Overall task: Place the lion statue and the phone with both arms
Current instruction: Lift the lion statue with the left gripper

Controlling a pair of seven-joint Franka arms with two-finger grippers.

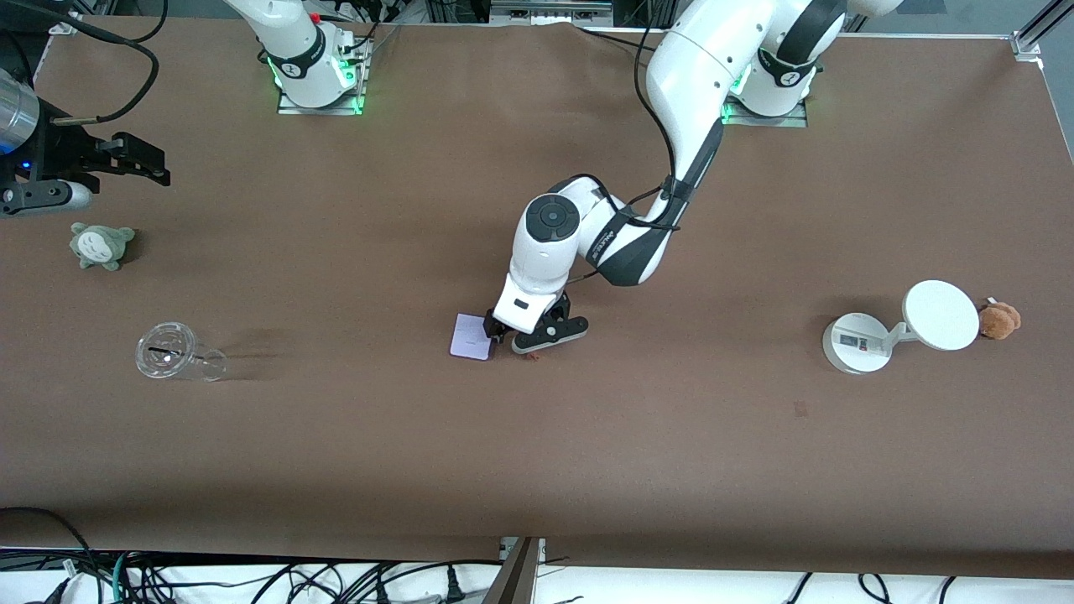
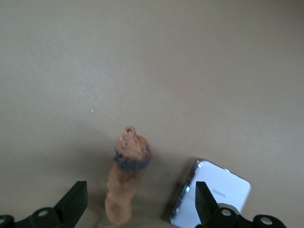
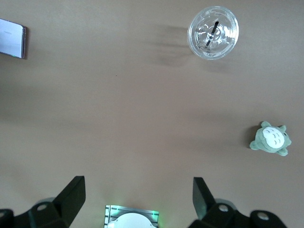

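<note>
The lion statue needs to be placed. My left gripper will grab its maned neck (image 2: 131, 164) next, just under the head (image 2: 133, 144).
The lion statue (image 2: 127, 175), a slender brown figurine with a darker mane, rests on the table between the open fingers of my left gripper (image 2: 138, 204). In the front view only a small reddish bit of the lion statue (image 1: 532, 356) shows under the left gripper (image 1: 520, 342), at mid-table. The phone (image 1: 471, 337), a pale lavender slab, lies flat right beside it toward the right arm's end. In the left wrist view the phone (image 2: 218, 199) sits just outside one finger. My right gripper (image 1: 147, 164) waits open and empty, raised over the right arm's end of the table.
A clear plastic cup (image 1: 172, 352) stands upright and a grey-green plush (image 1: 101, 245) sits near the right arm's end. A white round-based stand with a disc (image 1: 889, 331) and a fluffy brown plush (image 1: 998, 320) stand toward the left arm's end.
</note>
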